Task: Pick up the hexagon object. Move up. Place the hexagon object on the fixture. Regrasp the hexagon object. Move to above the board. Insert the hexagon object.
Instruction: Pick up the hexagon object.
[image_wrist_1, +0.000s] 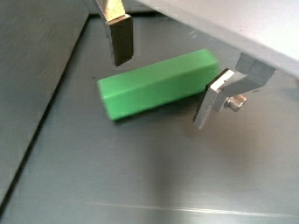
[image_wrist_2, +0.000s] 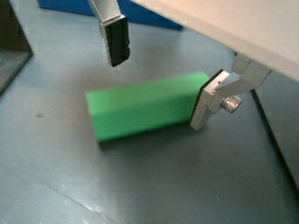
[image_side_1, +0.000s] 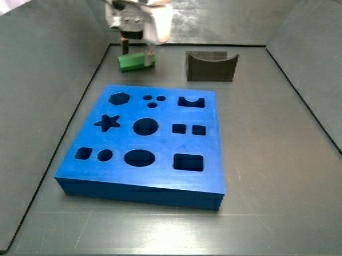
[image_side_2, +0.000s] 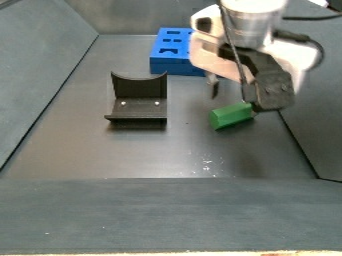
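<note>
I should next grab the hexagon object by its long sides near its middle (image_side_1: 140, 61) with my gripper. Then I can put the object on the fixture (image_side_1: 210, 67).
The hexagon object (image_wrist_1: 158, 82) (image_wrist_2: 142, 106) is a bright green block lying flat on the grey floor. In both side views it lies by the wall (image_side_1: 132, 62) (image_side_2: 230, 116). My gripper (image_wrist_1: 163, 80) (image_wrist_2: 162, 83) hangs open just above it, one finger (image_wrist_1: 118, 39) on one side and the other finger (image_wrist_1: 215, 98) by the block's end; neither clamps it. In both side views the gripper (image_side_1: 131, 40) (image_side_2: 238, 86) stands over the block. The fixture (image_side_1: 210, 67) (image_side_2: 135, 100) is a dark notched block standing apart. The blue board (image_side_1: 147, 140) (image_side_2: 171, 49) lies flat with shaped holes.
Grey walls enclose the floor on both sides, and the block lies close to one wall (image_side_1: 80, 60). A corner of the blue board (image_wrist_2: 70, 4) shows in a wrist view. The arm's white body (image_side_2: 254, 40) hangs over the block.
</note>
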